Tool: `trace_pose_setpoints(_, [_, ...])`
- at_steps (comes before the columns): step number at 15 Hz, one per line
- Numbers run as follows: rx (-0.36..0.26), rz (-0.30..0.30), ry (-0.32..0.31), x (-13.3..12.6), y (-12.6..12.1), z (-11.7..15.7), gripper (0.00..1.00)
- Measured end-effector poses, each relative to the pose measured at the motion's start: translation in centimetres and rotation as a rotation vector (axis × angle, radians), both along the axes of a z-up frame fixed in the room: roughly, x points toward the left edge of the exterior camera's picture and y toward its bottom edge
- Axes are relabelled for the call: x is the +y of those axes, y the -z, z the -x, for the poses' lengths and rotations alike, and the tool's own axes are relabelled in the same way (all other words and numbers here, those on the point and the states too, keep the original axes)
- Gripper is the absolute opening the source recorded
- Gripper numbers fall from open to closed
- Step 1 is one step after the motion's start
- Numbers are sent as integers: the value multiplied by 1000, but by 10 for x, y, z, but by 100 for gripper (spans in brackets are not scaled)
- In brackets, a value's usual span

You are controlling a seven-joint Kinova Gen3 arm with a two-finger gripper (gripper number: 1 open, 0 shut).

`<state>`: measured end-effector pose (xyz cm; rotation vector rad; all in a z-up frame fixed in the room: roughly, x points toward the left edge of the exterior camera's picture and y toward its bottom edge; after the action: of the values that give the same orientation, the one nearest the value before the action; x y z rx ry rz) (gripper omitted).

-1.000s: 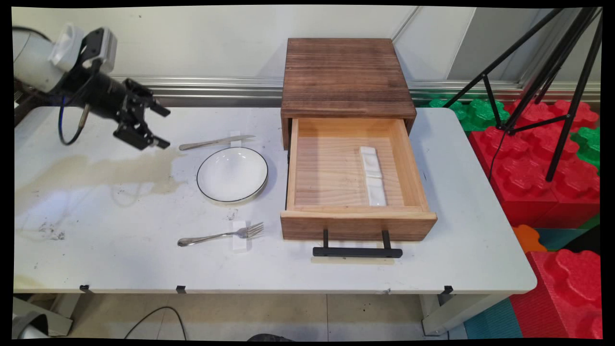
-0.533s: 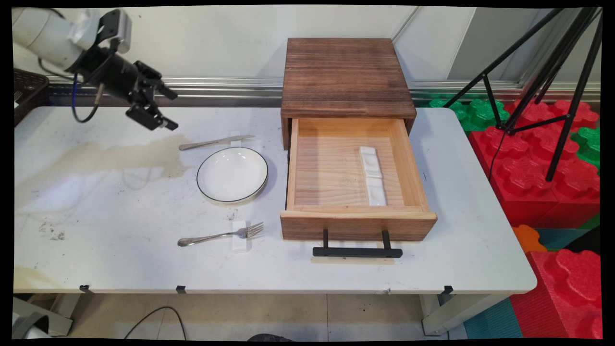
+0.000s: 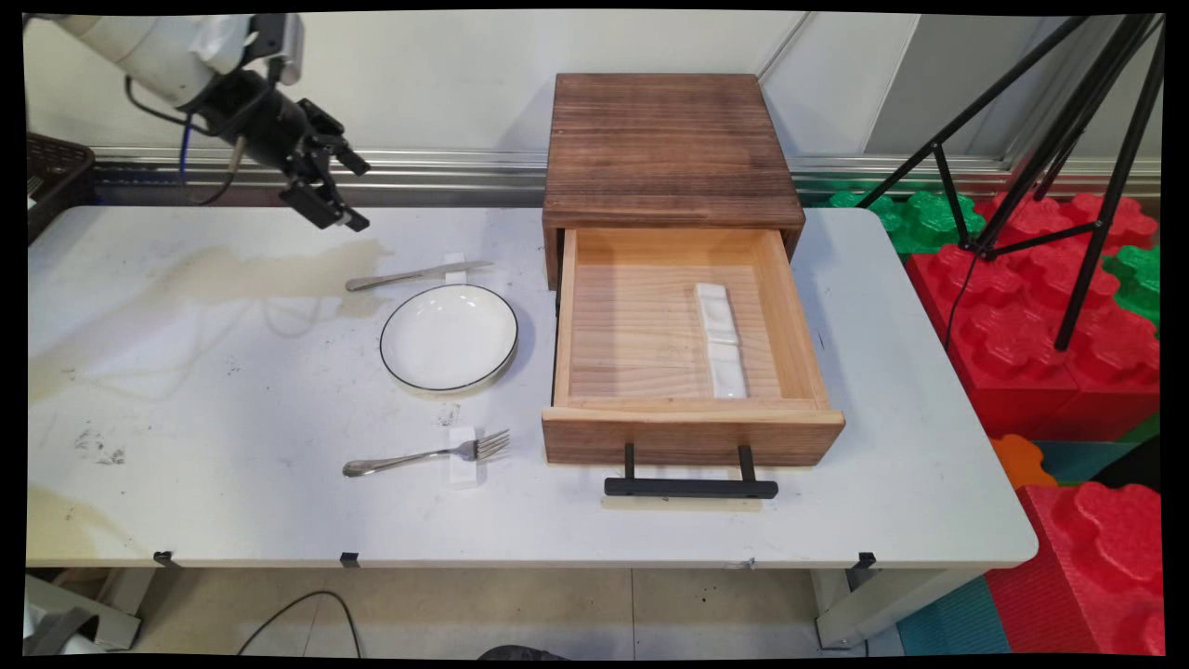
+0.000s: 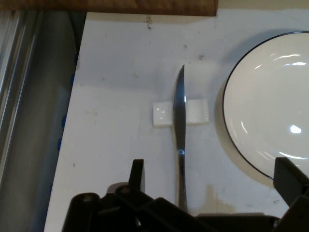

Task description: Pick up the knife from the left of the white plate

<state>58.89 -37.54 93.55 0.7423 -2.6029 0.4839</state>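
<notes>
Next, my gripper grabs the silver knife by its handle close to the blade [image 3: 409, 275] to put the knife into the open drawer.
My gripper [image 3: 358, 195] hangs open and empty above the table's far left, up and to the left of a silver knife [image 3: 416, 274]. The knife lies across a small white rest [image 3: 454, 267]. In the hand view the knife [image 4: 179, 125] runs up the middle over its rest [image 4: 193, 112], between my spread fingers [image 4: 137, 175]. A white plate with a dark rim [image 3: 450, 336] sits just in front of the knife; the hand view has the plate [image 4: 270, 106] at the right. A fork [image 3: 425, 454] lies on another white rest nearer the front edge.
A wooden box [image 3: 667, 149] stands at the back with its drawer [image 3: 687, 432] pulled open; two white rests lie end to end inside. A black tripod [image 3: 1068, 149] and red foam blocks [image 3: 1050, 344] stand right of the table [image 3: 910, 446]. A dark basket [image 3: 56, 177] sits at far left.
The gripper has swung right, from over the left of the table towards the knife, staying open.
</notes>
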Motion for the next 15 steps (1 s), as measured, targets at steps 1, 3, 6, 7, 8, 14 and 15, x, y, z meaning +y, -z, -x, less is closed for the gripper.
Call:
trace_pose_setpoints(1, [-9,-8,5,-8,2,1,100])
trace_pose_setpoints(3, [-25,-24,13,-20,6,4,100])
trace_pose_setpoints(6, [-41,-49,21,-36,15,10,100])
trace_pose_setpoints(7, [-46,-61,23,-43,19,14,100])
trace_pose_setpoints(8, [-50,-70,23,-48,23,17,100])
trace_pose_setpoints(14, [-70,-113,-14,-77,49,31,100])
trace_pose_setpoints(15, [-76,-123,-19,-83,55,33,100])
